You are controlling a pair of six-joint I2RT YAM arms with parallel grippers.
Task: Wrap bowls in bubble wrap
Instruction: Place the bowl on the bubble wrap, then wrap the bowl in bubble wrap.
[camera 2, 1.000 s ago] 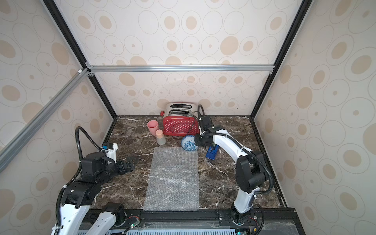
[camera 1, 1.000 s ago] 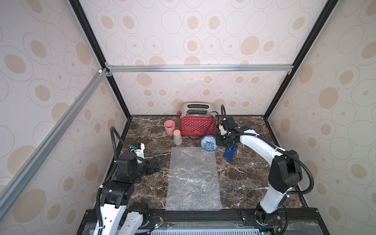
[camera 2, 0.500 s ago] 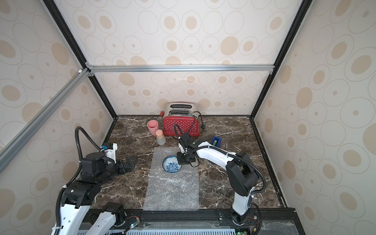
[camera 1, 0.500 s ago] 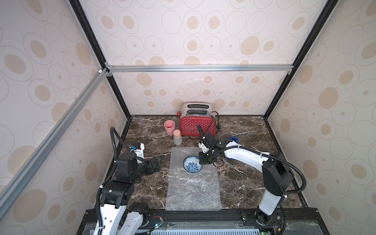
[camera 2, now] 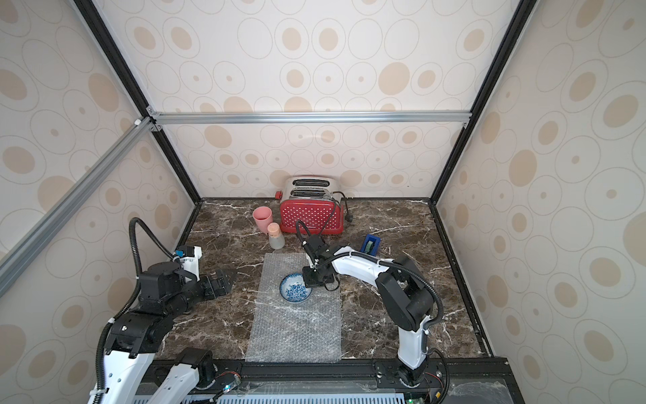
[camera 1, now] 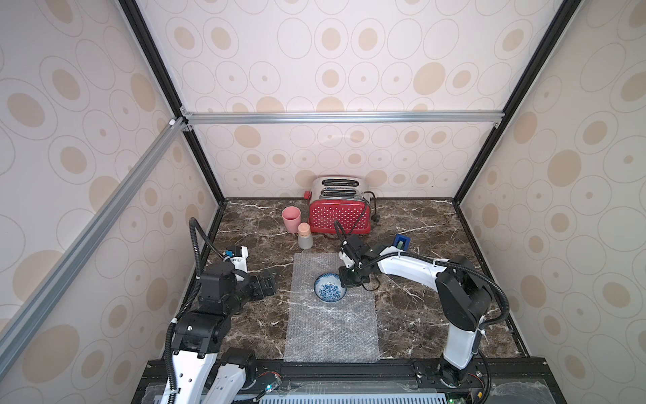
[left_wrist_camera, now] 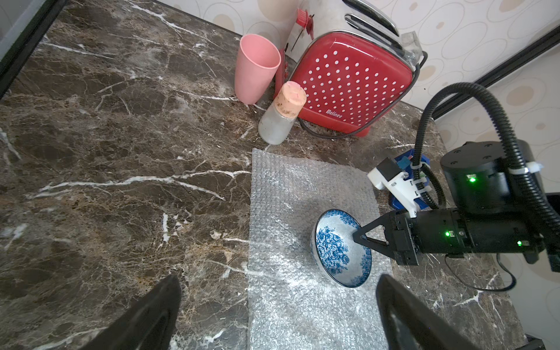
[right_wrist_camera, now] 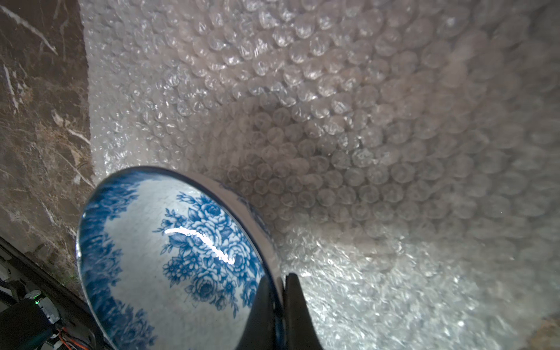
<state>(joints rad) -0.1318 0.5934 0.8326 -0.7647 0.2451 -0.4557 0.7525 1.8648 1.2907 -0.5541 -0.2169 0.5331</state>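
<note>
The right gripper needs to open now: the bubble wrap (camera 1: 332,328) lies flat under the bowl, so the bowl would settle on the wrap.
The bowl (camera 1: 330,291) (camera 2: 295,288) is small, white, with blue flowers inside. It sits upright on the far half of the bubble wrap (camera 1: 332,328) (camera 2: 293,335), a clear sheet flat on the marble. My right gripper (camera 1: 345,280) (camera 2: 310,280) (right_wrist_camera: 280,280) is shut on the bowl's (right_wrist_camera: 169,257) rim, one finger inside and one outside. In the left wrist view the bowl (left_wrist_camera: 342,248) opens upward and the right gripper (left_wrist_camera: 357,236) pinches its right edge. My left gripper (camera 1: 269,281) (left_wrist_camera: 278,281) is open and empty, left of the sheet (left_wrist_camera: 297,312).
Near the back wall stand a red dotted toaster (camera 1: 339,213), a pink cup (camera 1: 291,218) and a corked bottle (camera 1: 305,239) close to the sheet's far edge. A small blue object (camera 1: 402,242) lies behind the right arm. Walls close in on three sides.
The right gripper has carried the bowl from beside the toaster forward and down onto the bubble wrap. It has barely moved in the last half second. The left arm stayed still.
</note>
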